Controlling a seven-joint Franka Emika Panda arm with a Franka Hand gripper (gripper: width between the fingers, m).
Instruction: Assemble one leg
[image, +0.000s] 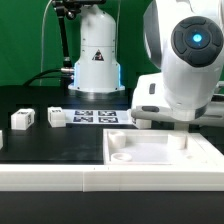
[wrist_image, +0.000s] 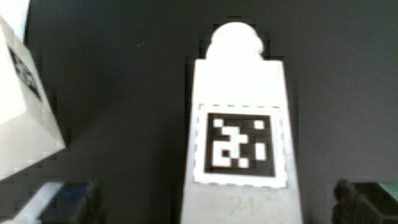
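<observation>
I need to close my gripper now. Its fingers reach down on either side of the white leg's near end (wrist_image: 242, 205), so they would catch the leg.
In the wrist view a white leg (wrist_image: 237, 120) lies flat on the black table, its black-and-white tag facing up and its rounded tip pointing away from the gripper. My gripper (wrist_image: 217, 206) is open. Its dark fingers (wrist_image: 64, 203) stand on either side of the leg's near end, with a gap on each side. In the exterior view the arm's white hand (image: 160, 100) is low over the table behind the large panel, and this leg is hidden there. Two more legs (image: 22, 120) (image: 57, 117) lie flat at the exterior view's left.
The large white tray-like panel (image: 205, 158) with corner holes lies at the front. The marker board (image: 95, 116) lies mid-table before the robot base (image: 97, 60). Another white tagged part (wrist_image: 22, 105) sits close beside the leg in the wrist view.
</observation>
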